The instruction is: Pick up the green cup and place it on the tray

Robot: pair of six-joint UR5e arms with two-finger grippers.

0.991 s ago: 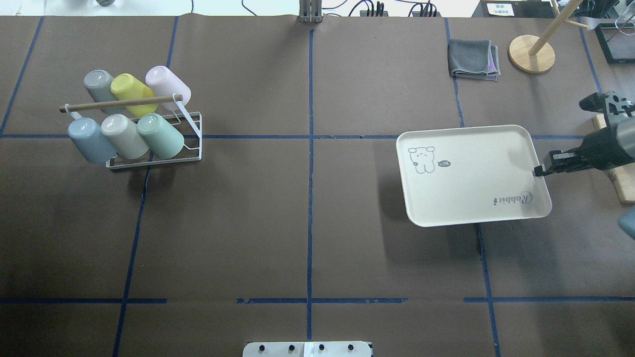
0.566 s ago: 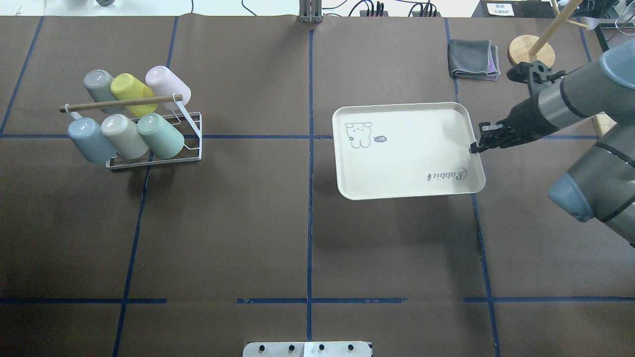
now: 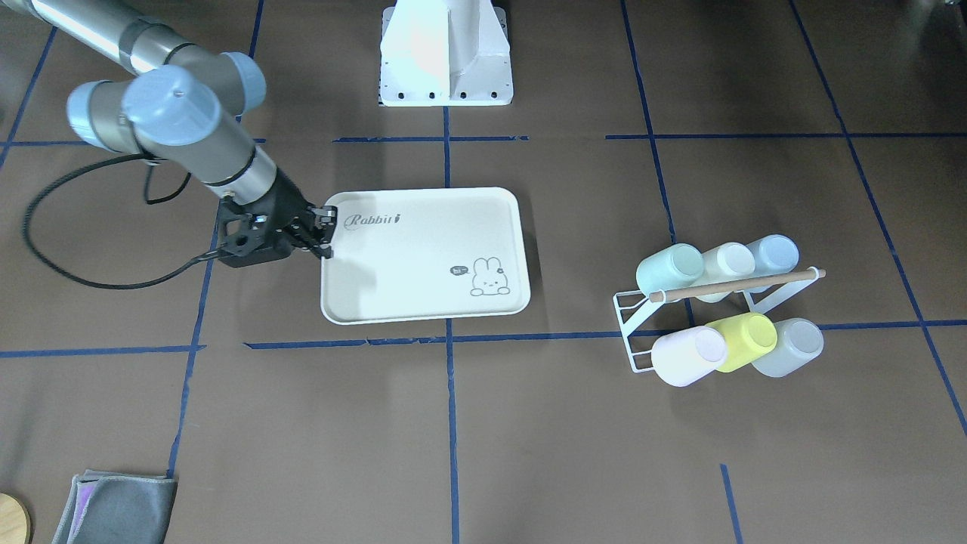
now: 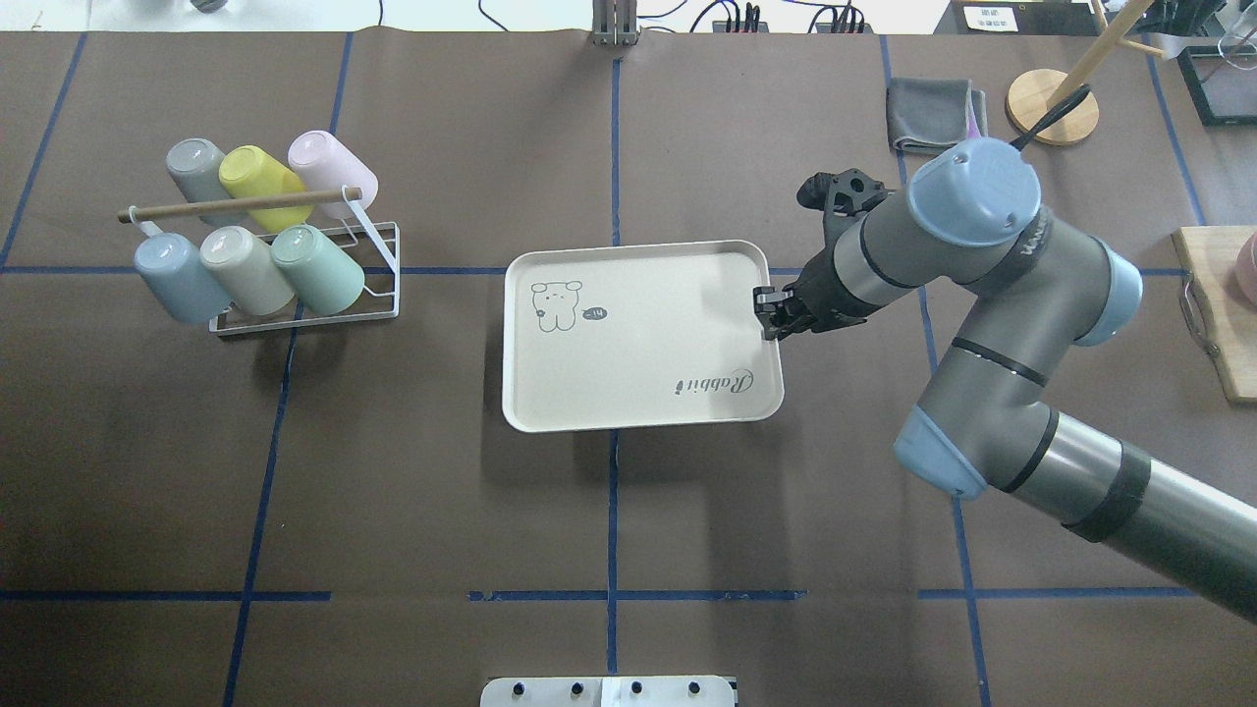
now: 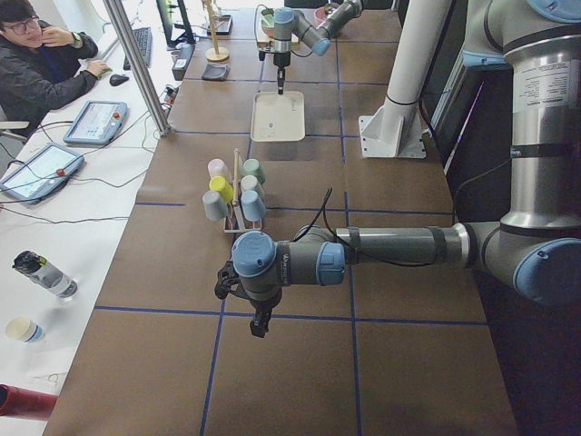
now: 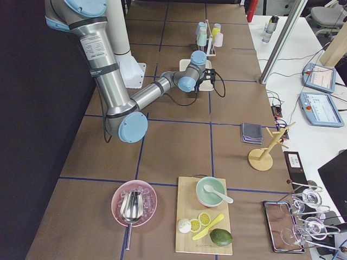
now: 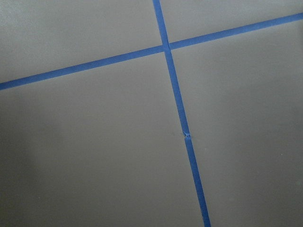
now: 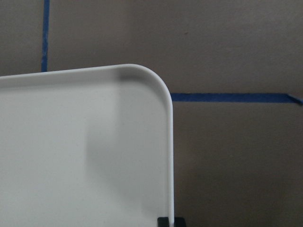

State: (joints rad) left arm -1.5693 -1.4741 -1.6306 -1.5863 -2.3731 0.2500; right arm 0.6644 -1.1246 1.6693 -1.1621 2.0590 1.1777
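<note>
I need to keep holding the tray with my right gripper until it is moved about 7 cm back toward my base and lowered about 3 cm to the table. The tray's rim is still above the table and casts a wide shadow.
The green cup [image 4: 317, 268] stands upside down in the near row of a white wire rack [image 4: 378, 295], at the end nearest the table's middle; it also shows in the front-facing view [image 3: 668, 270]. The cream tray [image 4: 638, 344] with the "Rabbit" script is near the table's middle, also in the front-facing view [image 3: 408, 264] and the right wrist view [image 8: 80, 151]. My right gripper [image 4: 769, 314] is shut on the tray's right rim. My left gripper [image 5: 259, 322] shows only in the exterior left view, far from the rack; I cannot tell whether it is open or shut.
The rack also holds a yellow-green cup [image 4: 257, 177], a pale blue cup [image 4: 177, 275] and several others under a wooden bar. A folded grey cloth [image 4: 933, 113] and a wooden stand [image 4: 1051, 108] are at the far right. A wooden board [image 4: 1218, 314] lies at the right edge.
My right arm has carried the tray to the left, from the table's right side to near its middle. The cups and rack have not moved.
</note>
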